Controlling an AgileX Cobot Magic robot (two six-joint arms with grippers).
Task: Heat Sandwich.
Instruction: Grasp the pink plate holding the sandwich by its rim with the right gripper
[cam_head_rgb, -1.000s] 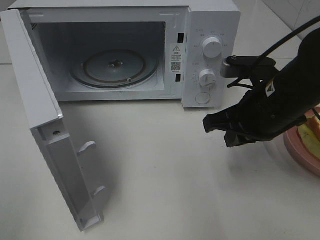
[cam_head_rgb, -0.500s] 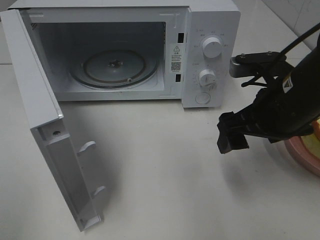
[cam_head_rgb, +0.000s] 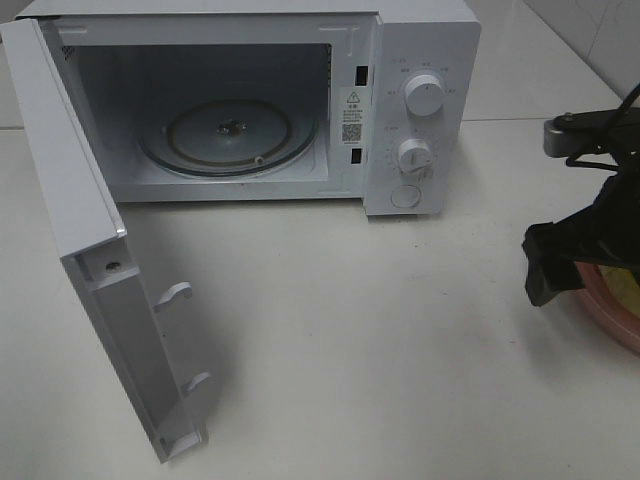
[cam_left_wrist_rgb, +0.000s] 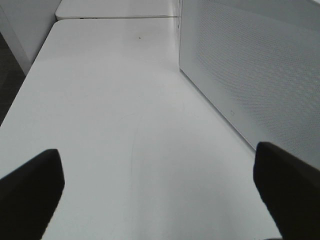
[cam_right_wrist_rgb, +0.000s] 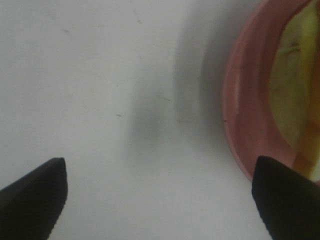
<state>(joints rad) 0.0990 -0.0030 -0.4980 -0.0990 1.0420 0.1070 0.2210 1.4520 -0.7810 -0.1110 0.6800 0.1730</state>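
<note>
I will next grab the pink plate by its rim (cam_head_rgb: 600, 311) with my right gripper to heat the sandwich in the microwave.
The sandwich (cam_right_wrist_rgb: 292, 90) shows in the right wrist view as a yellow-green and pale patch on a pink plate (cam_right_wrist_rgb: 240, 100). In the high view the plate's rim (cam_head_rgb: 612, 322) and part of the sandwich show at the right edge, below my right arm. My right gripper (cam_head_rgb: 548, 272) hangs just left of the plate, open and empty (cam_right_wrist_rgb: 160, 200), with one fingertip (cam_right_wrist_rgb: 287, 200) over the plate's rim. My left gripper (cam_left_wrist_rgb: 160, 200) is open above bare table and holds nothing. It is outside the high view.
A white microwave (cam_head_rgb: 420, 100) stands at the back with its door (cam_head_rgb: 90, 250) swung wide open to the left and a glass turntable (cam_head_rgb: 228, 135) inside. The door's perforated panel (cam_left_wrist_rgb: 250, 70) stands close beside my left gripper. White table (cam_head_rgb: 350, 330) lies between microwave and plate.
My right arm has swung to the right, from in front of the microwave's knobs to the pink plate, and its jaws have opened wide. The left gripper has not moved.
</note>
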